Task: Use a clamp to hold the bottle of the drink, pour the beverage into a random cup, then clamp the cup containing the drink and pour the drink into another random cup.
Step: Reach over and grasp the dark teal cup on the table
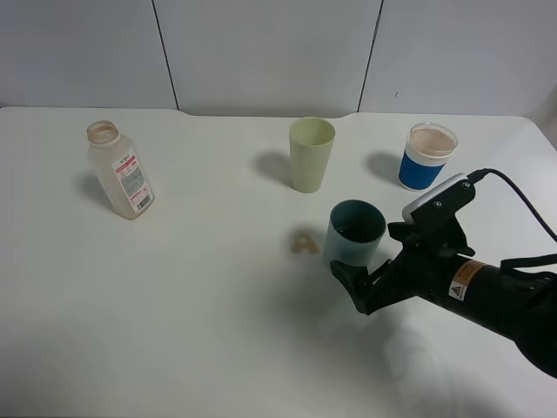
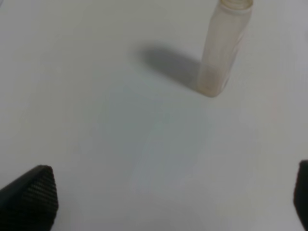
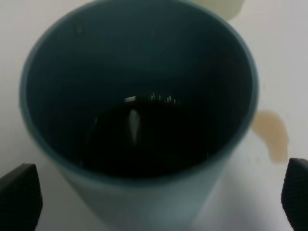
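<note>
The fingers of the robot's right gripper are at the teal cup's near edge (image 3: 142, 180), short of its middle (image 3: 139, 120). The right gripper has to move farther in before it closes on the cup.
A clear plastic bottle (image 1: 119, 171) stands uncapped at the far left and looks nearly empty; it also shows in the left wrist view (image 2: 224, 48). A dark teal cup (image 1: 356, 232) stands in the middle right with dark liquid at its bottom (image 3: 144, 139). My right gripper (image 1: 364, 277) is open, with its fingertips (image 3: 19, 197) on either side of the teal cup's near side and not touching it. A pale green cup (image 1: 312, 154) stands behind. My left gripper (image 2: 163, 202) is open and empty over bare table, well short of the bottle.
A blue cup with a white rim (image 1: 428, 157) at the back right shows a brownish surface on top. A small tan spill (image 1: 305, 245) lies on the white table (image 1: 200, 296) just left of the teal cup, and also shows in the right wrist view (image 3: 272, 134).
</note>
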Motion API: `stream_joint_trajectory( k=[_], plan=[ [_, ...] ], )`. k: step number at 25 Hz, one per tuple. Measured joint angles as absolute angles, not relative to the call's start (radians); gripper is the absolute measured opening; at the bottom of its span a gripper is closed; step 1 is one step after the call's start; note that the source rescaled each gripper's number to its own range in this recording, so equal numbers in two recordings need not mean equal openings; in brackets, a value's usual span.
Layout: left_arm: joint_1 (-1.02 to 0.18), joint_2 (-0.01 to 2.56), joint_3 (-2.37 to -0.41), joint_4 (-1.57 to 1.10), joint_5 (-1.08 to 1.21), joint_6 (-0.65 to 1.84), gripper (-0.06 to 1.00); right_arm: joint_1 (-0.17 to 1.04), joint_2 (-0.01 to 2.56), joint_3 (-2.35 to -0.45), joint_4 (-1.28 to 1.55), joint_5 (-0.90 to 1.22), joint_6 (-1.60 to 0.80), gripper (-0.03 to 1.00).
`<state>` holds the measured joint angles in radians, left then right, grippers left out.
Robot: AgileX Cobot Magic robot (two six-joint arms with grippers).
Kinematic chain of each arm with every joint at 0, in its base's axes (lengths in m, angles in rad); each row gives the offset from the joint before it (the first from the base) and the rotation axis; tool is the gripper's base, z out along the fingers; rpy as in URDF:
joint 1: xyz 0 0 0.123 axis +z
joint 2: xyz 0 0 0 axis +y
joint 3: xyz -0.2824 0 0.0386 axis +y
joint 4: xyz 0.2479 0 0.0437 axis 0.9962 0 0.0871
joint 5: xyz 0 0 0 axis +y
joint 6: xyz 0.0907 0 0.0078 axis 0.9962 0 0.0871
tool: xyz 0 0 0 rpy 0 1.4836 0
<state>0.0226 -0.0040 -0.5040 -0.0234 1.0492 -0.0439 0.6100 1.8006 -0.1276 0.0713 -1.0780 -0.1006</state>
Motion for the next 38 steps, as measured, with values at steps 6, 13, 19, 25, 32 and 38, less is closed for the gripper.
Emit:
stream_joint_trajectory(
  k=[6,13,19,25,32,38],
  plan=[
    [0.023,-0.004,-0.504,-0.023,1.049,-0.044,1.0,0.61,1.894,-0.128,0.069,-1.206,-0.106,1.0],
    [0.023,-0.004,-0.504,-0.023,1.049,-0.044,1.0,0.61,1.973,-0.128,0.061,-1.207,-0.133,1.0],
    [0.023,-0.004,-0.504,-0.023,1.049,-0.044,1.0,0.61,1.981,-0.153,0.038,-1.207,-0.159,1.0],
    [0.023,-0.004,-0.504,-0.023,1.049,-0.044,1.0,0.61,1.982,-0.205,0.02,-1.21,-0.161,1.0],
    [0.023,-0.004,-0.504,-0.023,1.049,-0.044,1.0,0.61,1.989,-0.225,0.0,-1.211,-0.186,1.0],
    [0.023,-0.004,-0.504,-0.023,1.049,-0.044,1.0,0.61,2.003,-0.225,0.0,-1.211,-0.186,0.04]
  ],
)
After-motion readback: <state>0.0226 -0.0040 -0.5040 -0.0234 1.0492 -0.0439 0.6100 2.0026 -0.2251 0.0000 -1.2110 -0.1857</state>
